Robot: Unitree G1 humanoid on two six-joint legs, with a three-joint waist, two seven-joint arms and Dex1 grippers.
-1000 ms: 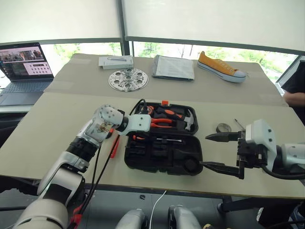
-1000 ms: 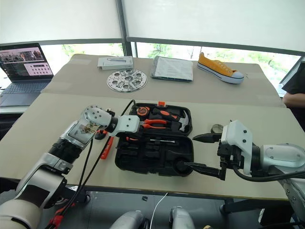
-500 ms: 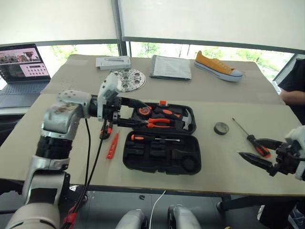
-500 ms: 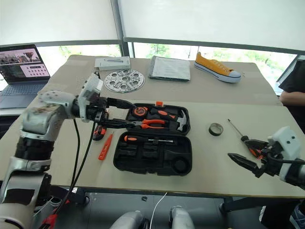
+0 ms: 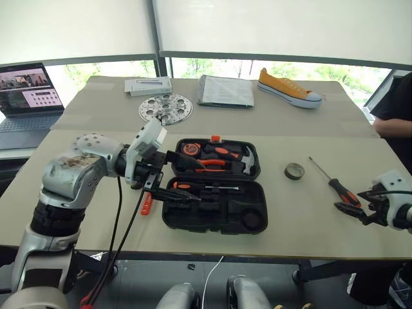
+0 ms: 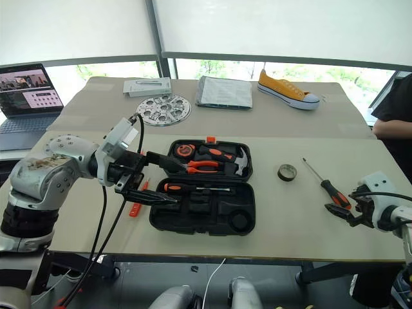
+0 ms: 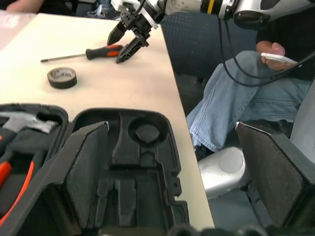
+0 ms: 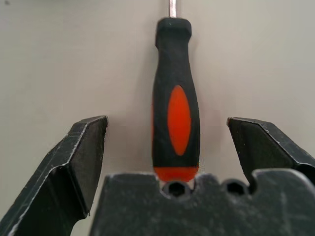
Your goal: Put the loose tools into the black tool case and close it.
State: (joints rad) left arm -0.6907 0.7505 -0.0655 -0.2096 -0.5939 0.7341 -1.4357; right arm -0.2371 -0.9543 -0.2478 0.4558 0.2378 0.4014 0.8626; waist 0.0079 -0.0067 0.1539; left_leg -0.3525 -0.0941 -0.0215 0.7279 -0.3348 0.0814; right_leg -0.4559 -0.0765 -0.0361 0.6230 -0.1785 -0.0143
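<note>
My fingers are beside the screwdriver's black handle (image 5: 343, 192) and would hold the long screwdriver if I closed now. My right gripper should close on it.
The black tool case (image 5: 257, 222) lies open mid-table, its lid half holding orange-handled tools and one screwdriver (image 5: 193, 187) in the near half. My left gripper (image 5: 196, 180) hangs open over the case's left side, holding nothing; its wrist view looks across empty recesses (image 7: 133, 162). At the table's right edge, my right gripper (image 5: 351, 199) stands open around the handle of a long screwdriver (image 8: 172, 118), without touching it. A dark tape roll (image 5: 294, 170) lies between that screwdriver (image 5: 338, 190) and the case. An orange utility knife (image 6: 135, 207) lies left of the case, partly hidden by my left arm.
At the back of the table are a perforated metal disc (image 5: 165, 108), a white box (image 5: 148, 85), a grey packet (image 5: 225, 90) and a yellow shoe (image 5: 286, 88). A laptop (image 5: 26, 90) stands far left. A person (image 7: 246, 93) sits by the table's right edge.
My left gripper has opened and drawn back and up from the case lid. My right gripper has swung from the case's right corner out to the screwdriver at the table's right edge.
</note>
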